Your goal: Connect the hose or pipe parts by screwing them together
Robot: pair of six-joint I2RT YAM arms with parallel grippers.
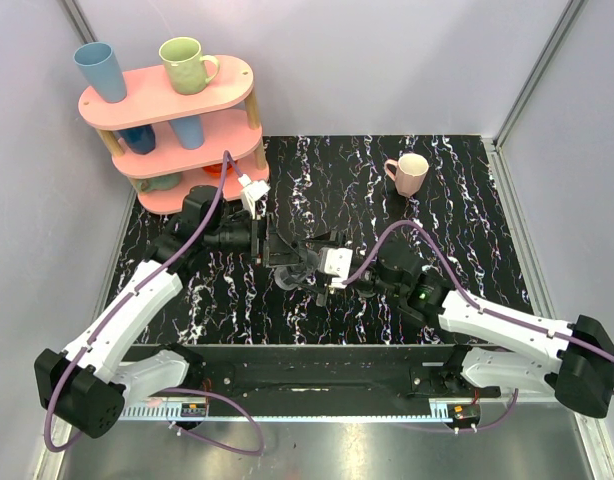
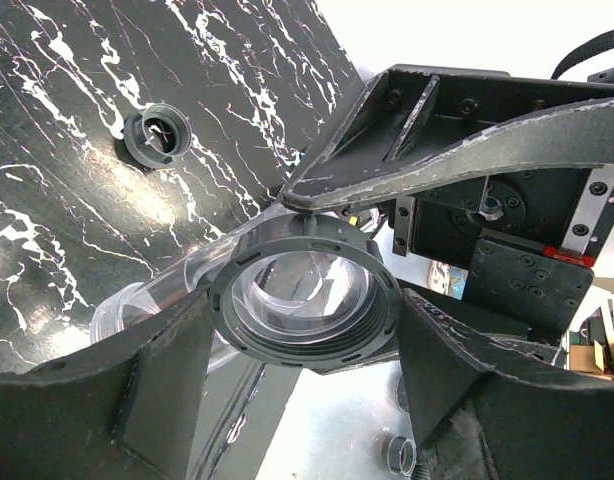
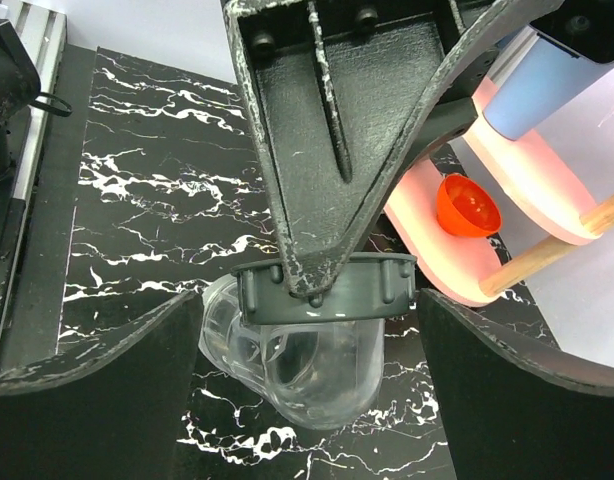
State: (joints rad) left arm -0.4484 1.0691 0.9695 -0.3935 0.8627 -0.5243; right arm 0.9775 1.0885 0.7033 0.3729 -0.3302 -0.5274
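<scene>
My right gripper closes on the dark grey ring now, since both fingers are on either side of it at its height, above the elbow tube.
A clear elbow tube [image 3: 307, 370] wearing a dark grey threaded ring [image 3: 327, 290] hangs above the black marbled table at mid-table [image 1: 295, 275]. My left gripper [image 2: 305, 310] is shut on the ring [image 2: 305, 300], a finger pressing each side. My right gripper [image 3: 312, 310] stands open around the same ring. Its left finger is a little clear of the ring and its right finger sits at the rim. Seen from above, the two grippers meet nose to nose, left [image 1: 285, 252] and right [image 1: 319, 262]. A small grey ring-shaped fitting [image 2: 157, 137] lies alone on the table.
A pink three-tier shelf [image 1: 167, 100] with several cups stands at the back left. An orange cup [image 3: 467, 205] sits on its lowest tier. A pink mug [image 1: 409, 172] stands at the back right. Grey walls enclose the table on three sides.
</scene>
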